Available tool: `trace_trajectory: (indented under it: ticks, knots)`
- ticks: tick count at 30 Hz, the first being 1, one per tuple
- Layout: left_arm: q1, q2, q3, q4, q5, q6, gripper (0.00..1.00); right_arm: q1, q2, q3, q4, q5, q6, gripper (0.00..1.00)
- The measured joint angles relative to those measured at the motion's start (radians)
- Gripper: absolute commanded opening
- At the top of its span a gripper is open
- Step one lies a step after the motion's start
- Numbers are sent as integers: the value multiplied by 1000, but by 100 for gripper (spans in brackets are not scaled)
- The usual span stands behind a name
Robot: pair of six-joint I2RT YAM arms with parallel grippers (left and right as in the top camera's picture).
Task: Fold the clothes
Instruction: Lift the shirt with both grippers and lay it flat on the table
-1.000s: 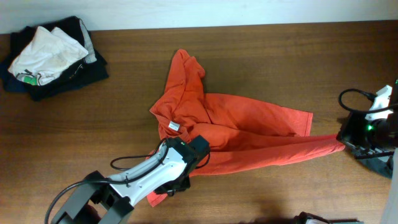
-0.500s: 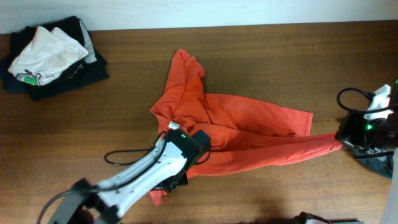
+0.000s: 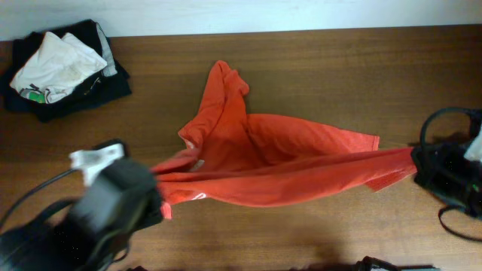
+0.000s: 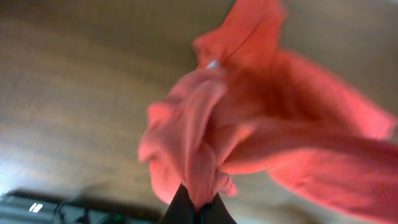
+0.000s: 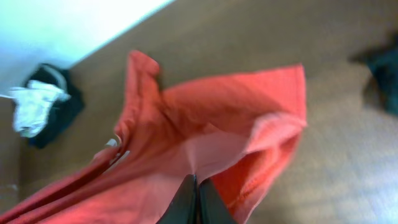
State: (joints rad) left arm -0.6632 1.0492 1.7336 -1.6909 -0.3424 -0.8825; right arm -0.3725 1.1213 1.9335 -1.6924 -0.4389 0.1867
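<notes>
The orange-red T-shirt's edge (image 3: 398, 160) (image 5: 204, 167) in my fingertips hangs taut above the tabletop, so I need to bring the T-shirt down before my right gripper releases it.
The orange-red T-shirt (image 3: 279, 162) is stretched across the middle of the table between both arms. My left gripper (image 3: 154, 192) is shut on its left end, bunched cloth (image 4: 205, 149) pinched between the fingers (image 4: 198, 202). My right gripper (image 3: 416, 162) is shut on the shirt's right end, cloth (image 5: 217, 143) rising from the closed fingers (image 5: 194, 186). One part of the shirt trails toward the back (image 3: 222, 79). A dark charcoal garment (image 3: 83, 94) lies in the pile at the back left.
The back-left pile (image 3: 56, 64) also holds a white garment on the dark one; it shows in the right wrist view too (image 5: 37, 106). Black cables (image 3: 444, 120) loop by the right arm. The table's far edge meets a pale wall.
My left arm has swung left and up, pulling the shirt's left end with it. The shirt, already spread out toward the right gripper, is now pulled into a taut band between both grippers.
</notes>
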Motion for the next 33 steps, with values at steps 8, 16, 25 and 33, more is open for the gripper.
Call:
trace_trajectory:
  ticks: [8,16,25,33]
  knots:
    - [7,23,128,191,-226,51,1,37,191,64,112,-109,-8,4]
    - [382,764,381,538,155,452,1,188,563,194,230,-214,21,4]
    - [1053,765,1403,388,669,545,1,-180,537,961,201,-442,170,4]
    - [973,1093,1064,19,724,669,0,99,681,654,0,-192,-16,4]
